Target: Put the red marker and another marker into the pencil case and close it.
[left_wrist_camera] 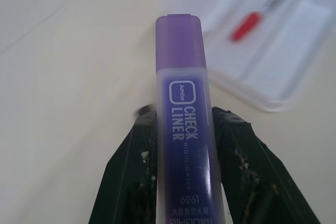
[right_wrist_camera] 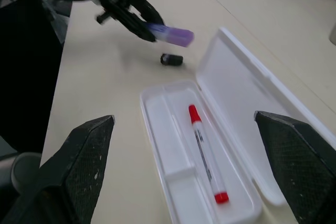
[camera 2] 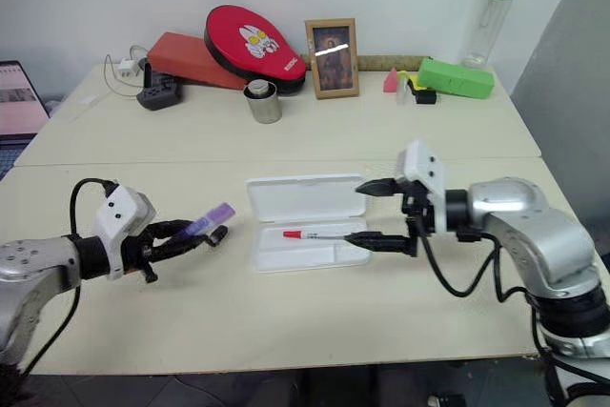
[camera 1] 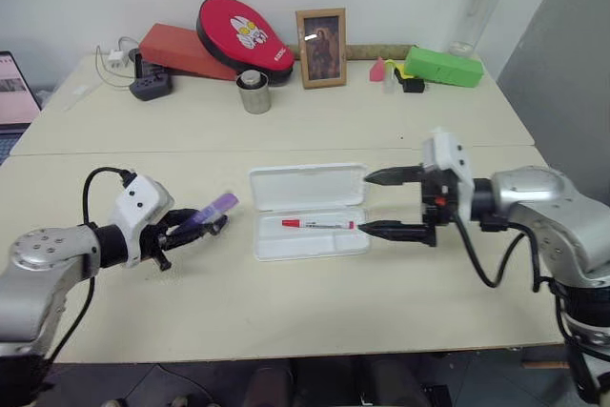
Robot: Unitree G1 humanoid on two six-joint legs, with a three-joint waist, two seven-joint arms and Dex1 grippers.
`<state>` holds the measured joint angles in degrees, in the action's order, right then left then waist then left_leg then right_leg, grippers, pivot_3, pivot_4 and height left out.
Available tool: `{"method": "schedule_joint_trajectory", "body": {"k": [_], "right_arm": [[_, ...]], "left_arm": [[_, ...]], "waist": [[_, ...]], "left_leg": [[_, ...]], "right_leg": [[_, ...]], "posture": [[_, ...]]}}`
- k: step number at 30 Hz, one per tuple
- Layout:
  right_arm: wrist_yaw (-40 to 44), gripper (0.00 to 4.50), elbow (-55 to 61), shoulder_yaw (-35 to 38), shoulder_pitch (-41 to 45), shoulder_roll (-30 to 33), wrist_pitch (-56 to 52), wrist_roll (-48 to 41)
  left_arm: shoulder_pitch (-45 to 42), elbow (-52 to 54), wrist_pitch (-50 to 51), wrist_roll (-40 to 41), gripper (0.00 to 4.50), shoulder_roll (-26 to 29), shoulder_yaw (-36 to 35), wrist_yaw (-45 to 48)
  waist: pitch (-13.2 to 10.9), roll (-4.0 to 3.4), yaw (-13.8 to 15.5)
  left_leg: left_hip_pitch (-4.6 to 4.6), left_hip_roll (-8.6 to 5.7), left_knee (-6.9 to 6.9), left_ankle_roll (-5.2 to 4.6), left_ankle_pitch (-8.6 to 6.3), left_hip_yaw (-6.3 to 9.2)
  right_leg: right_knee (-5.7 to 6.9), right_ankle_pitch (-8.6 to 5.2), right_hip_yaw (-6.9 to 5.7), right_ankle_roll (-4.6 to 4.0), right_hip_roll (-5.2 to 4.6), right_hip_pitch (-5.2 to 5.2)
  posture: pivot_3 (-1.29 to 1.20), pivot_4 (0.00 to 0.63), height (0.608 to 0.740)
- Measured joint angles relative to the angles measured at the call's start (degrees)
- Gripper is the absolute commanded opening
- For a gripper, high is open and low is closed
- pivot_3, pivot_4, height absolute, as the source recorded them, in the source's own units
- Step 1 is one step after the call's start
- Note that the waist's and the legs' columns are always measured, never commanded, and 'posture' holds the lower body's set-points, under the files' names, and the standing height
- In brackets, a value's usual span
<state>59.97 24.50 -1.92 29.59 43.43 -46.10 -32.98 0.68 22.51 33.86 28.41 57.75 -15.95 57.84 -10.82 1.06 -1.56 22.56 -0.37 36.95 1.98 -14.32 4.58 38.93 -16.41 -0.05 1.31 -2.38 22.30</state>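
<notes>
My left gripper should move the purple marker (left_wrist_camera: 184,108) about 10 cm across, over the tray, and about 4 cm down next before releasing it, since the marker still hangs short of the tray's near edge.
The white pencil case (camera 1: 305,186) lies open in the middle of the table, lid folded back. In its tray lies the red marker (camera 1: 317,224), red cap toward my left. My left gripper (camera 1: 195,226) hovers left of the case, shut on the other marker, a short purple one (camera 1: 213,208) whose cap end juts out toward the case. The left wrist view shows the purple marker (left_wrist_camera: 184,108) clamped between the black fingers (left_wrist_camera: 131,177). My right gripper (camera 1: 365,202) stands open at the case's right end, one finger by the lid, one by the tray, holding nothing.
A small black cap (right_wrist_camera: 171,59) lies on the table under the purple marker. Along the back stand a metal cup (camera 1: 254,92), a photo frame (camera 1: 321,48), a red paddle case (camera 1: 244,33), a green box (camera 1: 443,66), a bottle (camera 1: 479,7) and a power strip (camera 1: 151,86).
</notes>
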Motion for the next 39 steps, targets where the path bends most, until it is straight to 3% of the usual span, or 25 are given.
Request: {"method": "schedule_joint_trajectory", "body": {"k": [4, 8, 12, 16, 27, 39], "right_arm": [[-0.3, 4.5, 0.3, 0.8, -0.5, 0.6, 0.0, -0.5], [-2.1, 4.5, 0.8, 0.7, -1.6, 0.5, 0.1, -0.4], [-3.4, 4.5, 1.7, 0.7, -2.2, 0.6, 0.0, -0.4], [-5.3, 4.5, 3.3, 0.8, -3.7, 0.7, -0.8, -0.6], [-9.4, 4.5, 7.0, 2.8, -6.1, 1.2, -3.1, -3.2], [-11.6, 4.5, 7.4, 2.9, -6.4, 1.2, -3.2, -4.3]], "left_arm": [[-3.8, 4.2, 1.0, -0.2, 1.2, 0.7, 5.0, 0.2], [-16.1, 2.2, 1.9, -4.8, 1.2, -5.6, 19.1, -1.0], [-19.5, -1.7, 0.8, -8.8, 1.2, -8.0, 27.0, -0.4], [-23.9, -4.7, -0.4, -9.9, 1.2, -10.2, 29.5, 1.5], [-25.5, -9.6, -4.1, -15.6, 1.2, -10.1, 33.9, 6.0], [-27.4, -11.7, -5.9, -18.3, 1.2, -10.4, 34.3, 8.2]], "waist": [[0.0, -0.01, 0.0], [0.0, -0.01, 0.1], [0.0, 0.01, -0.3], [0.0, 0.01, 0.0], [0.0, 0.01, -0.1], [0.0, 0.01, -0.1]], "left_leg": [[-0.04, 0.04, 0.0, -0.01, 0.0, -0.01], [0.04, -0.05, 0.05, -0.01, 0.01, -0.11], [0.16, -0.01, 0.03, -0.02, 0.0, -0.1], [0.2, -0.01, 0.06, -0.02, 0.01, -0.04], [0.17, -0.03, 0.09, -0.02, 0.01, -0.04], [0.18, -0.03, 0.09, -0.02, 0.01, -0.04]], "right_leg": [[0.02, 0.0, -0.13, 0.01, 0.23, -0.02], [0.03, 0.0, -0.28, 0.02, 0.33, -0.08], [0.01, -0.01, -0.22, 0.01, 0.34, 0.06], [0.02, -0.02, -0.4, -0.01, 0.35, 0.03], [0.04, -0.02, -0.39, -0.01, 0.34, 0.0], [0.04, -0.02, -0.4, -0.01, 0.35, 0.0]], "posture": [[0.0, 0.15, 0.74], [0.0, 0.15, 0.74], [0.0, 0.15, 0.74], [0.0, 0.15, 0.74], [0.0, 0.15, 0.74], [0.0, 0.15, 0.74]]}}
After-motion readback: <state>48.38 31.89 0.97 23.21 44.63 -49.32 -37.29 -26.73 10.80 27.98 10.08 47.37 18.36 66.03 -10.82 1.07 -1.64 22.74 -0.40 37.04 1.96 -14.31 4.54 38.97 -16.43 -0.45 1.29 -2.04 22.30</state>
